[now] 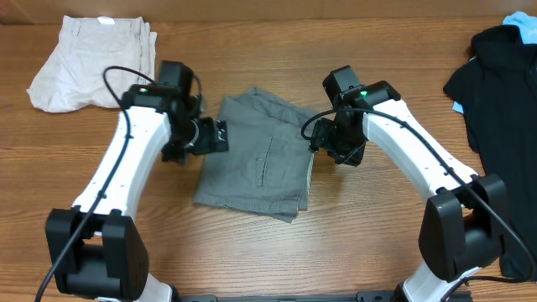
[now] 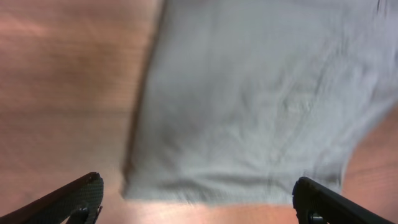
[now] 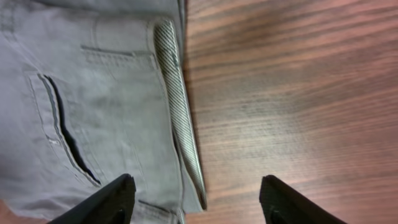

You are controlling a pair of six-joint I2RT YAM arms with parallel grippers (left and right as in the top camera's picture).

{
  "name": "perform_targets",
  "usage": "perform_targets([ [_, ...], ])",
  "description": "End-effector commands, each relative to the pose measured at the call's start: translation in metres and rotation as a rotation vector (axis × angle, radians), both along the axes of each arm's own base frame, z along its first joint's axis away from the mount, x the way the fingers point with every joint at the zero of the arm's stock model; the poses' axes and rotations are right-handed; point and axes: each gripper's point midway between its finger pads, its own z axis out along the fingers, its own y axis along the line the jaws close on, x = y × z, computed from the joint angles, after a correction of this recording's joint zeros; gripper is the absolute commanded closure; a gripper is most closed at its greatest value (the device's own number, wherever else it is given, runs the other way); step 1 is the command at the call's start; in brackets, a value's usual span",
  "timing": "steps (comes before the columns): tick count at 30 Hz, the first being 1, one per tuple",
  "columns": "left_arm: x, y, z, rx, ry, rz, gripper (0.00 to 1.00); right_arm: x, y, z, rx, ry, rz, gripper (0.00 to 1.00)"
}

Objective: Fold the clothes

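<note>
The left gripper grabs the folded grey shorts by the side edge nearer the cream-beige shorts (image 2: 142, 111) next, to lay them folded on top.
The grey shorts (image 1: 260, 155) lie folded in the middle of the wooden table. My left gripper (image 1: 216, 136) is open at their left edge; in the left wrist view the grey cloth (image 2: 261, 93) fills the frame above the open fingers (image 2: 199, 202), blurred. My right gripper (image 1: 323, 143) is open at their right edge. The right wrist view shows the shorts (image 3: 112, 106) with a pocket slit and a pale striped lining strip (image 3: 180, 118) along the edge, between and above the open fingers (image 3: 198, 202). Neither gripper holds anything.
Cream-beige shorts (image 1: 92, 63) lie at the back left. A black shirt (image 1: 499, 75) lies at the right edge with a bit of blue cloth (image 1: 522, 25) behind it.
</note>
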Motion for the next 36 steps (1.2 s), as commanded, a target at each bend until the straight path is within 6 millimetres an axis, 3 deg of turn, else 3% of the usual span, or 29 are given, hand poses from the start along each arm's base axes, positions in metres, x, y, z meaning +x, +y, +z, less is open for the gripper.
perform_targets([
  [1,0.014,0.021,-0.017,-0.006,-0.002,-0.041,0.0,0.008,-0.004,0.024,0.003,-0.049,-0.01,0.28],
  [3,0.021,0.022,-0.027,-0.063,-0.004,-0.078,0.0,0.008,-0.008,0.042,0.016,-0.087,-0.01,0.22],
  [4,0.023,0.021,-0.031,-0.093,-0.006,-0.094,0.0,0.008,-0.011,0.053,0.024,-0.115,-0.011,0.06],
  [5,0.026,0.019,-0.035,-0.128,-0.011,-0.116,0.0,0.008,-0.014,0.064,0.032,-0.141,-0.014,0.0],
  [10,0.036,0.01,-0.054,-0.205,-0.026,-0.179,0.0,-0.004,-0.037,0.123,0.077,-0.285,-0.019,0.0],
  [15,0.035,0.007,-0.085,-0.216,0.037,-0.186,0.0,-0.027,-0.063,0.159,0.078,-0.368,-0.035,0.0],
  [22,0.026,-0.005,-0.116,-0.301,0.121,-0.193,0.0,-0.05,-0.076,0.185,0.081,-0.442,-0.041,0.0],
  [27,0.017,-0.018,-0.128,-0.32,0.169,-0.214,0.0,-0.051,-0.077,0.188,0.083,-0.455,-0.04,0.0],
  [33,0.004,-0.047,-0.142,-0.325,0.215,-0.291,0.24,-0.051,-0.076,0.188,0.083,-0.458,-0.039,0.0],
  [36,0.008,-0.056,-0.145,-0.312,0.199,-0.297,0.39,-0.051,-0.076,0.188,0.083,-0.457,-0.038,0.0],
])
